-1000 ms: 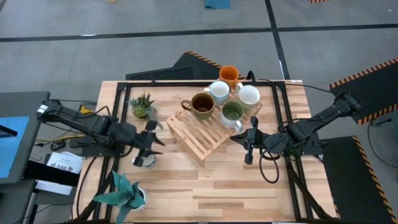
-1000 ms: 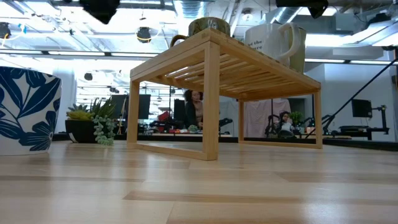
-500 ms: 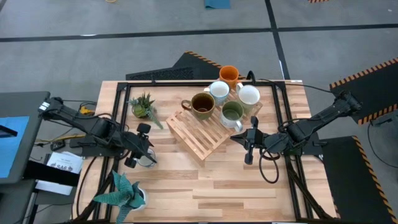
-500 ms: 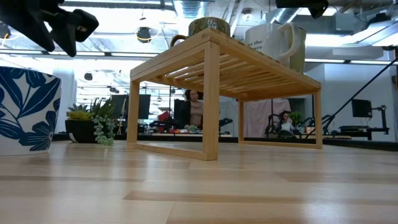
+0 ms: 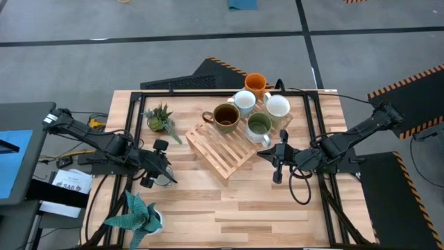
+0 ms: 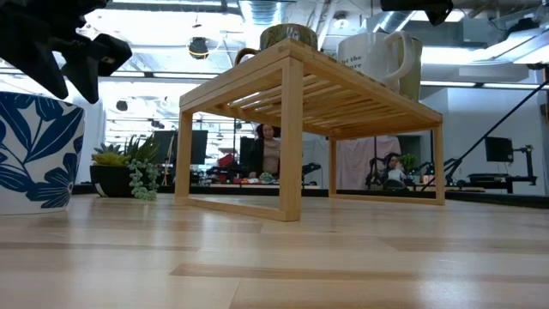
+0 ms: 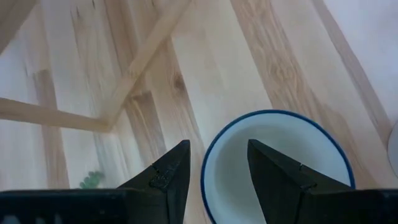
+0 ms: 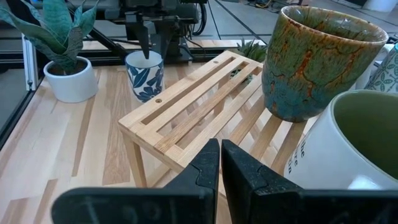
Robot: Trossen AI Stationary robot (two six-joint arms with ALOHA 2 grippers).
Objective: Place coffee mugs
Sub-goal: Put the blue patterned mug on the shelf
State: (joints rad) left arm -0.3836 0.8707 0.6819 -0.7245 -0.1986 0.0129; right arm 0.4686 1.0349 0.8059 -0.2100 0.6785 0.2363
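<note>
My left gripper isn't ready to close on the white mug yet: my fingers are above its blue rim (image 7: 204,163) and would miss if I closed now, so my left gripper should first move down.
A white mug with a blue leaf pattern (image 5: 164,180) stands upright on the table near its left side. My left gripper (image 5: 157,169) is open and points down over it. In the left wrist view one finger (image 7: 166,177) is outside the blue rim (image 7: 204,163) and the other (image 7: 280,180) is over the hollow, with gaps on both sides. A dark brown mug (image 5: 226,117) and a pale green mug (image 5: 259,126) stand on the slatted wooden rack (image 5: 220,151). Two white mugs (image 5: 244,101) (image 5: 277,106) and an orange mug (image 5: 255,83) are at its far end. My right gripper (image 5: 277,164) is shut and waits beside the rack's right side.
A small succulent pot (image 5: 159,119) stands beyond the left gripper, and a leafy plant in a white pot (image 5: 141,214) stands at the near left corner. The black frame rails (image 5: 132,132) run along the table's edges. Bare wood (image 5: 243,208) lies in front of the rack.
My left gripper has moved toward the table's near left and come down over the blue-leaf mug until its open fingers stand on either side of the rim. The mug has stayed where it was.
</note>
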